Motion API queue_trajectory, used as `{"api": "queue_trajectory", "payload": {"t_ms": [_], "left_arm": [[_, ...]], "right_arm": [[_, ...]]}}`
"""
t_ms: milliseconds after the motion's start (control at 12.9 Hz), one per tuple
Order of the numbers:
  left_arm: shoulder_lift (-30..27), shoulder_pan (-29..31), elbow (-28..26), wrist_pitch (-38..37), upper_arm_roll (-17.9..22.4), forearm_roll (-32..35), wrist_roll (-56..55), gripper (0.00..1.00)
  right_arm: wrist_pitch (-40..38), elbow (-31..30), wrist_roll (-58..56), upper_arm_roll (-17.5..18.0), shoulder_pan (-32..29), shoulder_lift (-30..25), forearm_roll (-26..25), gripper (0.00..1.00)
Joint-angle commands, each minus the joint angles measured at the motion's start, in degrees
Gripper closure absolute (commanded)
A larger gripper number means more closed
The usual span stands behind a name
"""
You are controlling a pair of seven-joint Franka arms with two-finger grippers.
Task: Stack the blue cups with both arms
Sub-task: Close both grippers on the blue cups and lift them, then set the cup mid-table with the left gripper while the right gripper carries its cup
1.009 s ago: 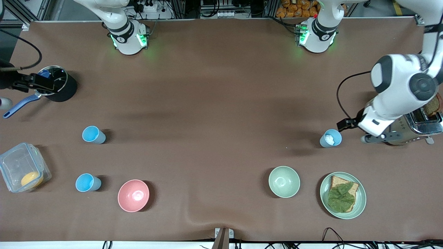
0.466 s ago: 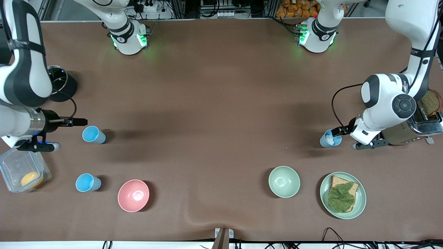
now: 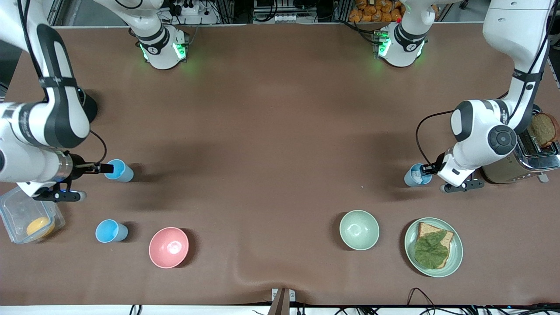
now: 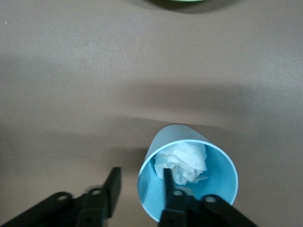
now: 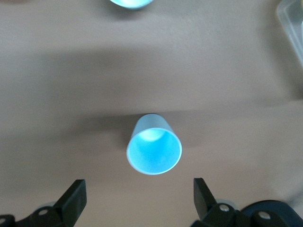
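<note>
The robot's right gripper will next stack the blue cups, so it will grab the empty blue cup by its rim [image 3: 116, 163].
Three blue cups stand upright on the table. One blue cup [image 3: 119, 171] is at the right arm's end; in the right wrist view this cup [image 5: 154, 150] is empty and lies just ahead of the fingertips. My right gripper [image 3: 108, 168] [image 5: 138, 194] is open wide beside it. A second blue cup [image 3: 111, 231] stands nearer the front camera. A greyer blue cup [image 3: 414, 176] [image 4: 187, 177] at the left arm's end holds crumpled white tissue. My left gripper [image 3: 426, 169] [image 4: 140, 183] is open and straddles its wall, one finger inside and one outside.
A pink bowl [image 3: 168, 247] stands beside the second cup. A pale green bowl [image 3: 359, 229] and a plate [image 3: 456, 251] with toast and lettuce are nearer the camera. A toaster [image 3: 523, 159] is by the left arm. A clear container [image 3: 26, 216] is by the right arm.
Both arms have swung in and come down. The right gripper went from the pot to the empty cup. The left gripper went from beside the toaster to the tissue cup's rim.
</note>
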Motion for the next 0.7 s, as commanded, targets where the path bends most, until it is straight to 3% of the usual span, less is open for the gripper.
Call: {"api": "queue_trajectory", "payload": {"t_ms": [0,310,543,621], "left_arm": [[-0.36,0.26,0.42,0.03,-1.51,0.43,-0.07,1.00],[-3.79,0.53,-1.95,-0.77,-10.55,-0.01,-7.14,1.00],[-4.85,0.09,-0.73,-2.52,-22.40,-0.10,-27.75,1.00],[-3.72,-1.22,2.24,-2.53,-26.10,0.08,-37.67,1.00]], "right_arm": [[2.90,-0.74,-0.75,0.86,-3.64,1.71,-1.05,0.00],[12.11,-8.02,-4.01,0.94,-6.72,2.15,-0.88,0.00],[13.11,-9.28,-3.75,1.03,-7.08,3.29,-0.26,0.00],[13.19,-9.28,-3.75,1.12,-7.26,4.25,-0.18,0.00]]}}
